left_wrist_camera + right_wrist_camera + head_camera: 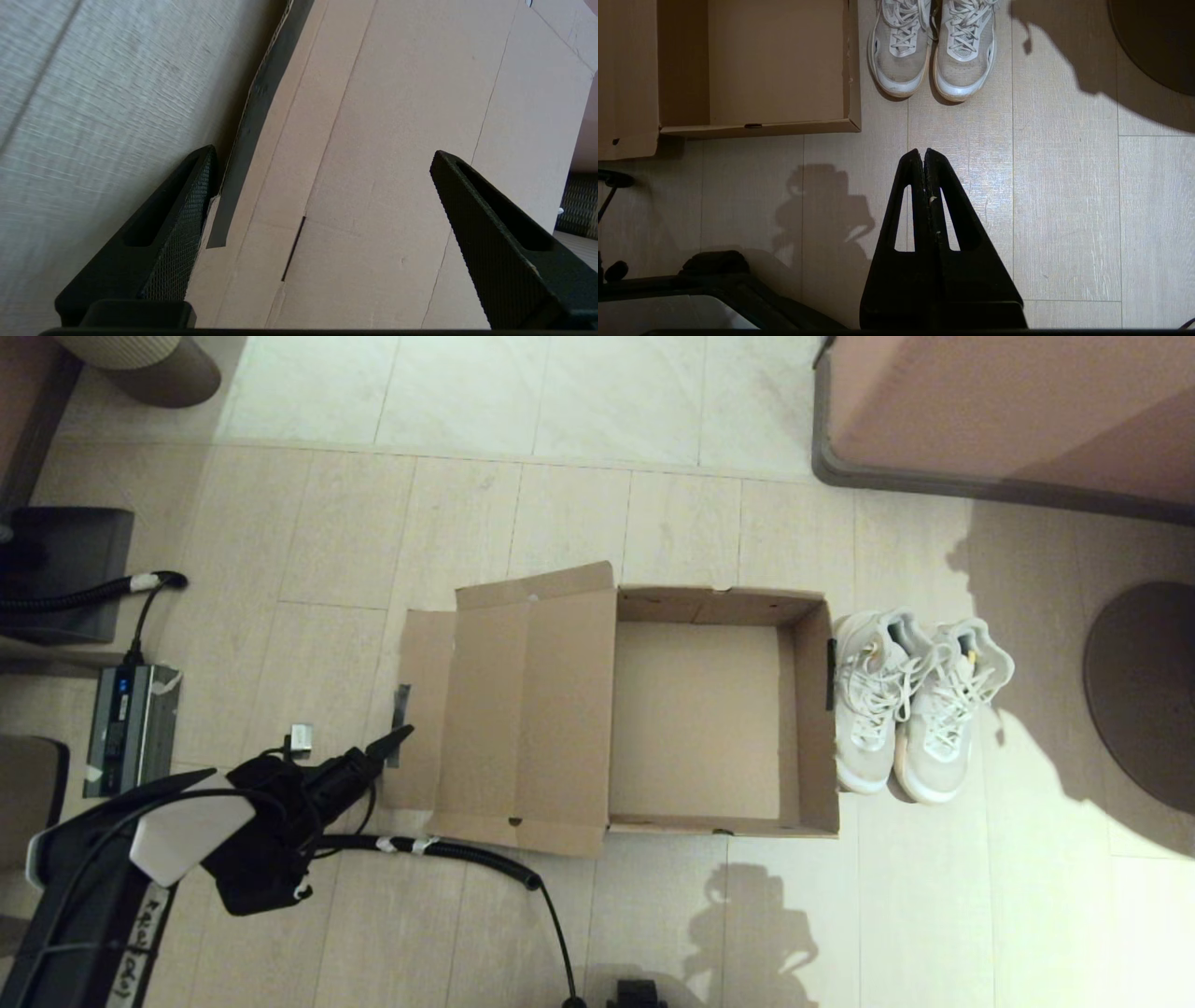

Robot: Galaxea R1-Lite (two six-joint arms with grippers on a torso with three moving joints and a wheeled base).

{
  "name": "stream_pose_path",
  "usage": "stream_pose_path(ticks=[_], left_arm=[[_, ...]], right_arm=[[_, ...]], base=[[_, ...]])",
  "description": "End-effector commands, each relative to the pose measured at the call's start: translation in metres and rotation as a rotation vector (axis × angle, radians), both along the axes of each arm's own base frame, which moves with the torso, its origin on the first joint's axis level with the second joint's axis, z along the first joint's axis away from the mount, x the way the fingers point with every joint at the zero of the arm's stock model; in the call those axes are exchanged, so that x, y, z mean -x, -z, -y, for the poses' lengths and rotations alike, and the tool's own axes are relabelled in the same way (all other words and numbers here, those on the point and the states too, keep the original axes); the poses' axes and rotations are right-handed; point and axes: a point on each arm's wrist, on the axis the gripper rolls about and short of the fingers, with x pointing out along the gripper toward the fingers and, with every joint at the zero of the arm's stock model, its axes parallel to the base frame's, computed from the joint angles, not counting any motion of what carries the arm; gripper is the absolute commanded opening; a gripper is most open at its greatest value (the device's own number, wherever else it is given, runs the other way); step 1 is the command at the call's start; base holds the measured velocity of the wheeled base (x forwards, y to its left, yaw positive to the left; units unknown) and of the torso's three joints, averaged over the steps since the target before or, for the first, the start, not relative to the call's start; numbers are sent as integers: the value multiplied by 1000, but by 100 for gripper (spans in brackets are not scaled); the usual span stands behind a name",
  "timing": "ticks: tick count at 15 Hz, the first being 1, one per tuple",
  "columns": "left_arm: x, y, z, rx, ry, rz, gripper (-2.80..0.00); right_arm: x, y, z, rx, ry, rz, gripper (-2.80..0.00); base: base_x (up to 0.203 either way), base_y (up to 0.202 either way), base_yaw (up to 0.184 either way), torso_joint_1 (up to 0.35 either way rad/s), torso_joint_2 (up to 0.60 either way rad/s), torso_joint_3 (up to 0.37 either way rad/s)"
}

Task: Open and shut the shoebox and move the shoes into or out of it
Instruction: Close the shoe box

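Observation:
My left gripper is ready to close now: my fingers reach past the lid's taped edge (400, 705), one on the floorboard side and one above the cardboard, so they would catch the lid's flap.
The brown shoebox (810, 709) lies open and empty on the floor, its lid (523, 709) folded out flat to the left. A black tape strip (401, 709) marks the lid's outer flap. The white sneakers (906, 705) stand side by side on the floor against the box's right wall, toes towards me. My left gripper (397, 742) is open at the lid's left edge. In the left wrist view its fingers (323, 153) are spread, one over the cardboard and one over the floor beside the taped edge (247, 140). My right gripper (923, 151) is shut and empty, above bare floor in front of the shoes (934, 51).
A pink piece of furniture with a grey base (1008, 420) stands at the back right, and a dark round base (1144, 691) at the far right. At the left are a grey power unit (131, 728) and a black box (65, 569). A ribbed cable (467, 854) runs in front of the box.

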Motion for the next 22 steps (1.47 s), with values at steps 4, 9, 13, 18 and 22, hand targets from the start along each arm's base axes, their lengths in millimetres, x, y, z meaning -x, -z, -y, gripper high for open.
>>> stream_pose_path(ticks=[4, 9, 13, 18, 22], left_arm=[[1, 5, 2, 6, 10, -12, -280], [1, 8, 3, 6, 11, -15, -280], [0, 14, 1, 6, 7, -20, -280], [2, 15, -3, -34, -9, -3, -280], [28, 1, -14, -139, -47, -18, -280]], right_arm=[[0, 1, 0, 0, 0, -6, -280], [0, 1, 0, 0, 0, -4, -280], [0, 1, 0, 0, 0, -6, -280], [0, 1, 0, 0, 0, -4, -280], [0, 1, 0, 0, -1, -4, -280]], base=[[0, 0, 0, 0, 0, 0], [0, 0, 0, 0, 0, 0], [0, 0, 0, 0, 0, 0], [0, 0, 0, 0, 0, 0], [0, 0, 0, 0, 0, 0]])
